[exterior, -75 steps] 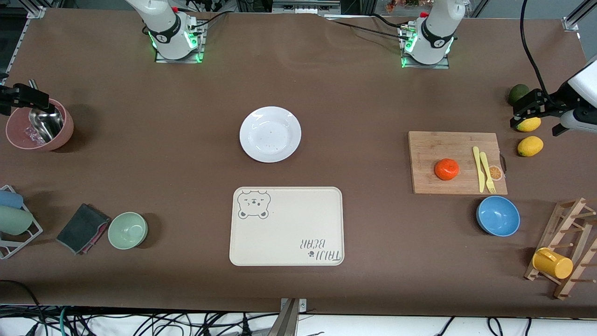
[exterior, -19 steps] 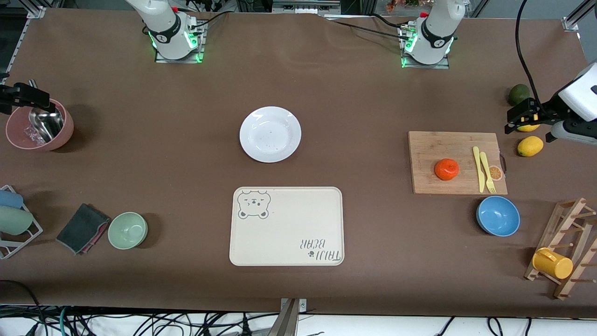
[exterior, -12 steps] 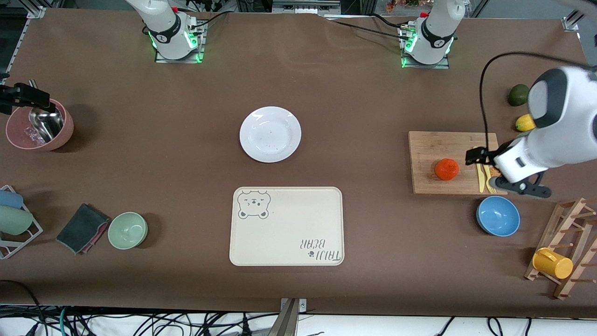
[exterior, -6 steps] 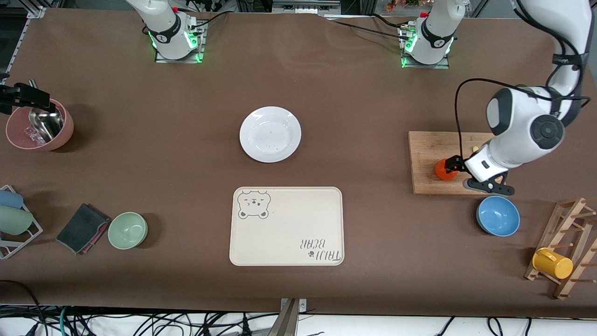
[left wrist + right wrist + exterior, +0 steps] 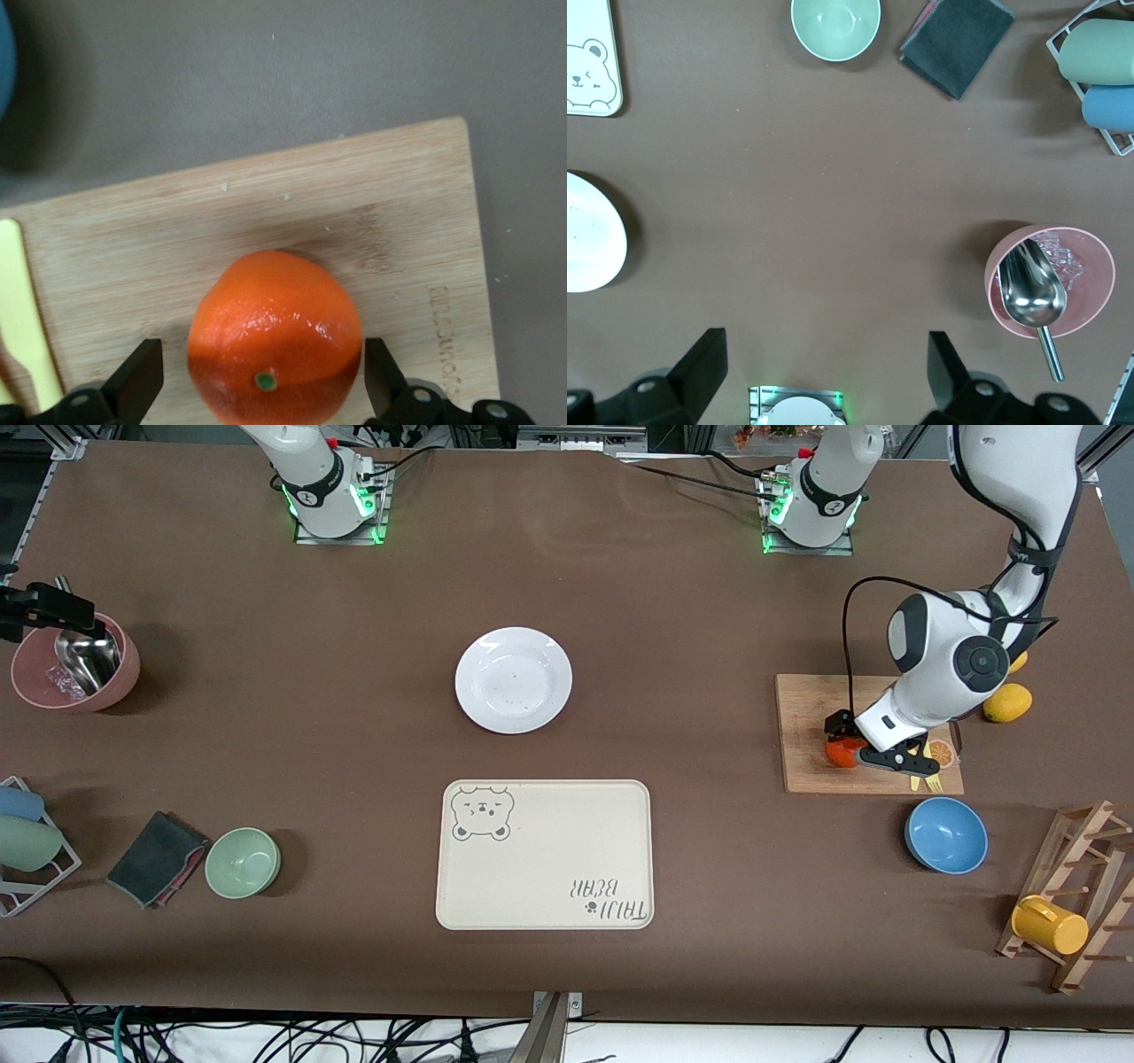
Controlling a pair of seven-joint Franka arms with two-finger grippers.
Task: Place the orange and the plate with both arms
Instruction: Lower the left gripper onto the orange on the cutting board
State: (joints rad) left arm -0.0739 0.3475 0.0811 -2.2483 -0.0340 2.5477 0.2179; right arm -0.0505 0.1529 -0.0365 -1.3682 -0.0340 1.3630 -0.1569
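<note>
I will next take hold of the orange by its round middle (image 5: 842, 751) with my left gripper, so that I can place it on the white plate (image 5: 514, 680).
The orange (image 5: 836, 754) sits on the wooden cutting board (image 5: 806, 708) toward the left arm's end of the table. My left gripper (image 5: 848, 741) is low over it, open, with one finger on each side of the fruit and a small gap at both. The left wrist view shows the orange (image 5: 275, 332) between the fingers of my left gripper (image 5: 261, 385). The white plate (image 5: 514, 680) lies empty mid-table, farther from the front camera than the cream tray (image 5: 545, 855). My right gripper (image 5: 49, 607) waits open and empty high above bare table; it also shows in the right wrist view (image 5: 824, 381).
A yellow fork (image 5: 930, 779) lies on the board beside the left gripper. A blue bowl (image 5: 946, 834) stands nearer the front camera than the board. A lemon (image 5: 1007, 702) lies beside the board. A green bowl (image 5: 243, 862), a dark cloth (image 5: 158, 857) and a mug rack (image 5: 1076, 903) are near the front edge.
My left arm swung from beside the lemons to over the cutting board and came down with its open fingers around the orange. The right arm has not moved.
</note>
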